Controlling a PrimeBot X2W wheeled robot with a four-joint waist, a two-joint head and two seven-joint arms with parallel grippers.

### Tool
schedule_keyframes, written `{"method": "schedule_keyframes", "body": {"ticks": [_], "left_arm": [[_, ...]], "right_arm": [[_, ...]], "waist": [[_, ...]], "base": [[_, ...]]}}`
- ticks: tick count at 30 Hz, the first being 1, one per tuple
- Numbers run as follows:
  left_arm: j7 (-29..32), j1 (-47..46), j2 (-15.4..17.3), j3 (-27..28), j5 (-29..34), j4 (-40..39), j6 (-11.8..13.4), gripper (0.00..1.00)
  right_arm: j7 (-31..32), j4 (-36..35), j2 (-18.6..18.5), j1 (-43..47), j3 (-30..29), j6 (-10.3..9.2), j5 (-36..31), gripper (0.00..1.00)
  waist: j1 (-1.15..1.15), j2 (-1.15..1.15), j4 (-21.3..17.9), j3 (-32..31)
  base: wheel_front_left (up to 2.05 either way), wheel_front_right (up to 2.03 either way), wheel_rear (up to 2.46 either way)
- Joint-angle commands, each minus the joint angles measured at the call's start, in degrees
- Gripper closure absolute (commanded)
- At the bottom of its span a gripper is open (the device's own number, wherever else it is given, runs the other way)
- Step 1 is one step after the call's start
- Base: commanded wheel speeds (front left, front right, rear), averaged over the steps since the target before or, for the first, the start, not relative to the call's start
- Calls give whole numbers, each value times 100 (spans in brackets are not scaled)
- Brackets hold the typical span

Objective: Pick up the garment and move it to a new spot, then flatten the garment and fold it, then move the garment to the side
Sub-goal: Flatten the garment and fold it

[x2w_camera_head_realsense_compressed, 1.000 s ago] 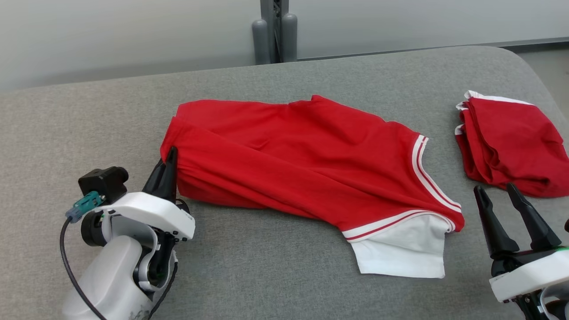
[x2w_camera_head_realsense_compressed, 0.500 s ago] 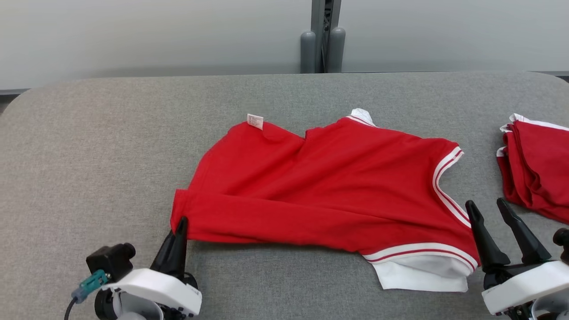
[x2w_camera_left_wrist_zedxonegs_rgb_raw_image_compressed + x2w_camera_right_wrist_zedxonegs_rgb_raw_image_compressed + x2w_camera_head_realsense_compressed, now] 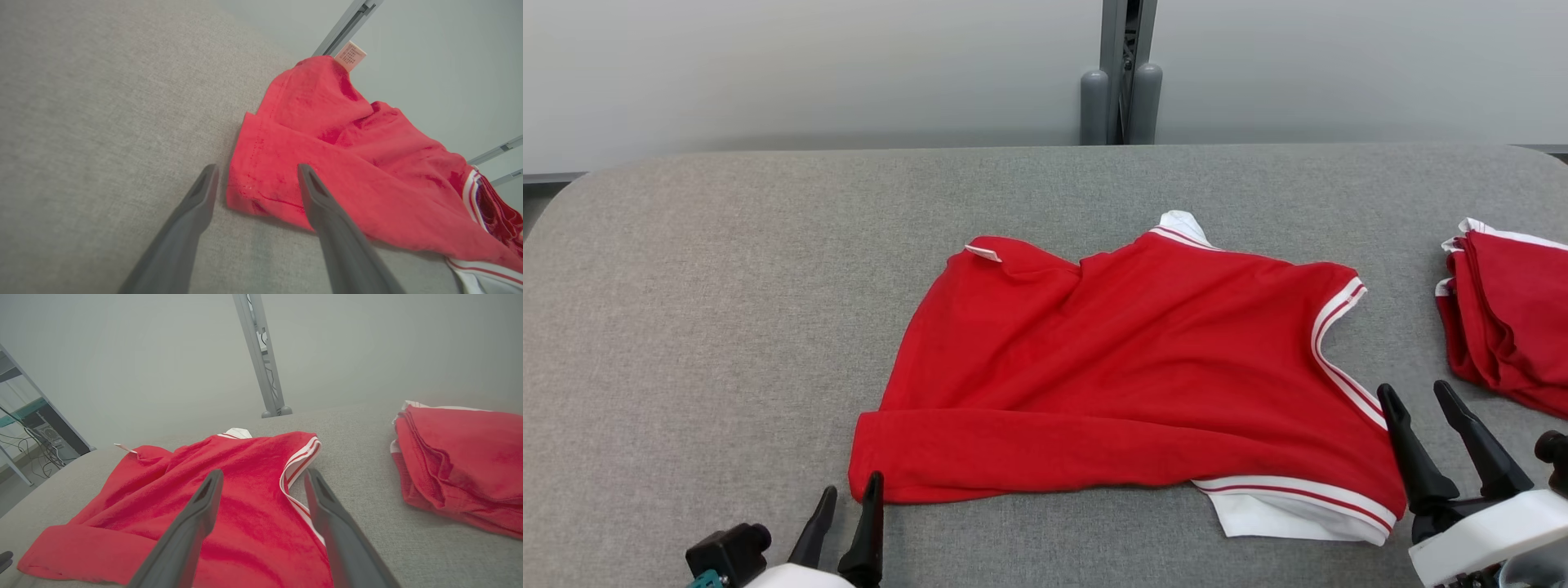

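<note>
The right gripper grabs the shirt by the white sleeve's edge (image 3: pixel 1356 535) next, as only that thin edge shows from under the slack red body (image 3: pixel 1170 382).
The garment (image 3: pixel 1127 376) is a red shirt with white striped trim, lying spread on the grey table (image 3: pixel 727 286), its near hem folded over. My left gripper (image 3: pixel 852 483) is open at the garment's near left corner. In the left wrist view that gripper (image 3: pixel 257 167) has its jaws apart on either side of the corner of the garment (image 3: pixel 367 163), which rests on the table. My right gripper (image 3: pixel 1413 388) stands open at the garment's right edge, by the striped neckline. In the right wrist view it (image 3: pixel 263 472) hovers over the garment (image 3: pixel 204 477), holding nothing.
A second red garment (image 3: pixel 1511 327), folded in a pile, lies at the table's right edge, close to my right gripper, also seen in the right wrist view (image 3: pixel 461 453). A grey post (image 3: pixel 1121 82) stands behind the table's far edge. Bare table stretches to the left.
My left gripper has opened and let go of the garment's near left corner. The garment now lies flatter and nearer the front edge. The head camera has also shifted.
</note>
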Motion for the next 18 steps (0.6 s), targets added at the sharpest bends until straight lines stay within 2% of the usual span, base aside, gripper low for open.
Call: {"method": "schedule_keyframes", "body": {"ticks": [1, 7, 18], "left_arm": [[-33, 100, 11, 39, 47, 30, -44, 0], [-30, 361, -48, 193, 212, -19, -102, 0], [-30, 220, -43, 364, 851, -514, 166, 0]], "right_arm": [[-17, 23, -32, 64, -20, 0, 31, 0], [-52, 43, -49, 130, -82, 0, 46, 0], [-100, 12, 48, 159, -177, 0, -151, 0]], "waist": [[0, 0, -5, -20], [0, 0, -6, -139], [0, 0, -59, -400]], "base": [[0, 0, 0], [0, 0, 0], [0, 0, 0]]}}
